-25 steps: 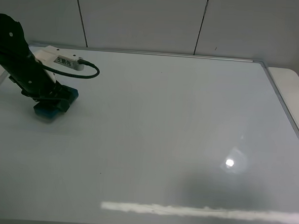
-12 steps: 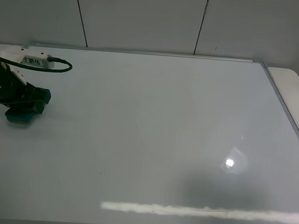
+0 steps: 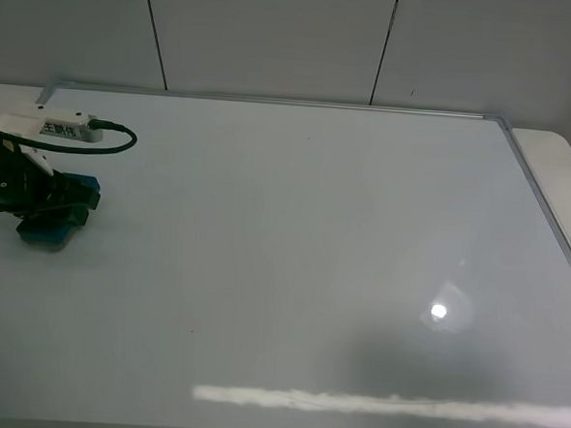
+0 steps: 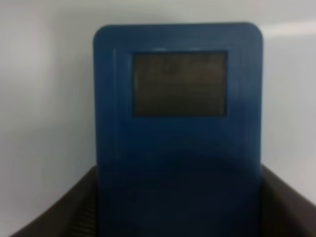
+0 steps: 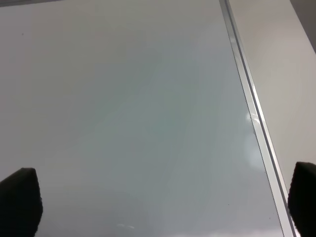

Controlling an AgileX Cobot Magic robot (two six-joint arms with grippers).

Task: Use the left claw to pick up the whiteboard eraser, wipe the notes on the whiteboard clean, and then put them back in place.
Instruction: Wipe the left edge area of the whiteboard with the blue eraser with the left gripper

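My left gripper should open now, because the base of the blue eraser is resting on the whiteboard, so the eraser would stay in place.
The whiteboard (image 3: 292, 263) fills the exterior view, glossy white in a thin silver frame. No notes show on it; the surface looks blank. The left claw (image 3: 65, 203) is at the board's far left, shut on the teal-blue whiteboard eraser (image 3: 50, 229), which is held just above the board. In the left wrist view the eraser (image 4: 177, 98) fills the picture, held between the two black fingers (image 4: 64, 212) of the left claw (image 4: 177, 207). The right gripper (image 5: 160, 202) is open and empty above the whiteboard (image 5: 138, 113), and does not show in the exterior view.
A white box module (image 3: 53, 127) with a looping black cable (image 3: 115, 145) rides on the left arm. The board's silver frame (image 5: 249, 94) runs along its right side, with the pale table (image 3: 559, 173) beyond. A light glare spot (image 3: 440, 311) sits at lower right.
The left claw carried the eraser a little further left at the board's far left, then shifted slightly toward the front. The right arm has not moved.
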